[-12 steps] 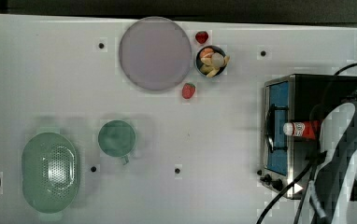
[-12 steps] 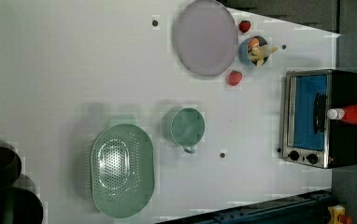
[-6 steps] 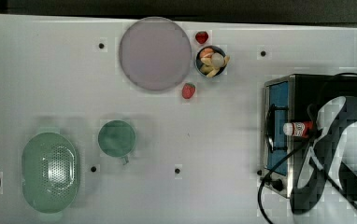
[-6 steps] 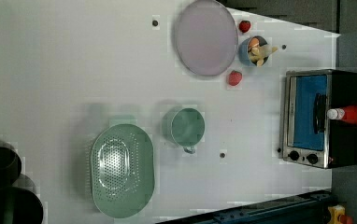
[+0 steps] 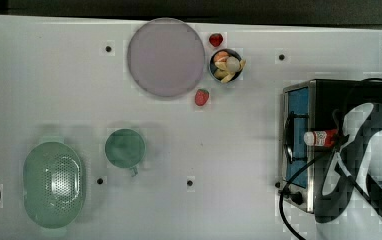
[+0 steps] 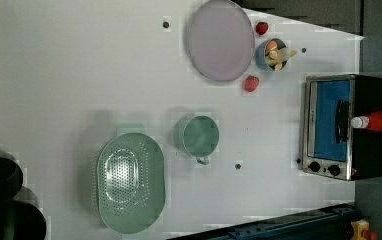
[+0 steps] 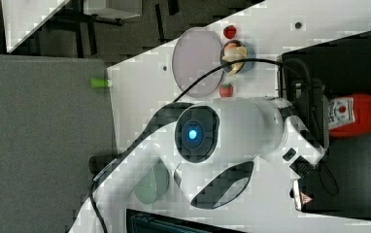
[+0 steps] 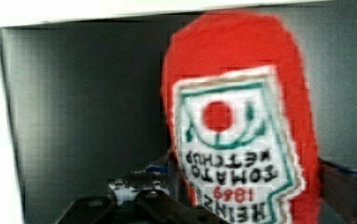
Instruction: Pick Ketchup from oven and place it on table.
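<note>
The gripper grabs the Ketchup by its labeled lower body next, to move it from the oven to the white table.
The Ketchup is a red bottle with a white cap and a white-and-red label. It rests on the black top of the oven, its cap toward the top view's left. In the wrist view the Ketchup sits close up inside my gripper, which is open, with dark fingers on either side of the bottle's body. The white arm reaches over the oven from the top view's right. The white table spreads to the oven's left in the top view.
On the table are a purple plate, a small bowl of food, two strawberries, a green mug and a green colander. A black cable loops across the oven's front.
The arm has shifted a little over the oven top and closed in around the bottle. The Ketchup has stayed where it was.
</note>
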